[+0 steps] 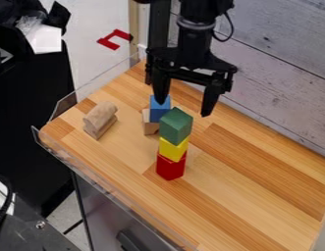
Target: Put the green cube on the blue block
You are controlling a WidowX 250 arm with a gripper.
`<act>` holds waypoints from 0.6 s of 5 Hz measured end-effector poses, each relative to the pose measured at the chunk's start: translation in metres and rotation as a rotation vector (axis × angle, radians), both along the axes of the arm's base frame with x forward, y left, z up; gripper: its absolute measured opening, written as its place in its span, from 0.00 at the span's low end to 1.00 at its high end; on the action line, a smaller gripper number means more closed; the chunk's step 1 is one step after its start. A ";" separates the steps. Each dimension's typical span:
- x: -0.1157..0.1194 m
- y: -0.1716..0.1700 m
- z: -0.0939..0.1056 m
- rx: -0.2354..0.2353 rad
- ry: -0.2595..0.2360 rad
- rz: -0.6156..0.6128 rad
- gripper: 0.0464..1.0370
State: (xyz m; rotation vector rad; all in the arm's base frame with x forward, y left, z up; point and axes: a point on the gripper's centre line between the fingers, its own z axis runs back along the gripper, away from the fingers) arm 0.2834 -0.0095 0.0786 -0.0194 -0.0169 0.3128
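The green cube needs to go on the blue block. My gripper should next grab the green cube (176,125) by its opposite sides.
The gripper (183,105) hangs open over the back of the wooden table, its two fingers spread wide with nothing held between them. A green cube (176,125) tops a stack, resting on a yellow block, which stands on a red block. In the view the cube lies just below the gripper. Behind and slightly left of the stack is the blue block (159,109), near the left fingertip. It sits above a plain wooden block, partly hidden by the green cube and the finger.
The yellow block (173,149) and red block (171,167) form the lower stack. A plain wooden piece with a rounded top (100,120) stands to the left. Clear plastic edging (105,192) borders the wooden table (257,188); a plank wall (276,63) rises behind it.
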 end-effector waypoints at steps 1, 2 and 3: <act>-0.007 -0.001 -0.001 -0.007 0.030 -0.028 0.96; -0.020 -0.003 -0.004 -0.033 0.093 -0.098 0.96; -0.035 -0.004 -0.002 -0.066 0.081 -0.260 0.96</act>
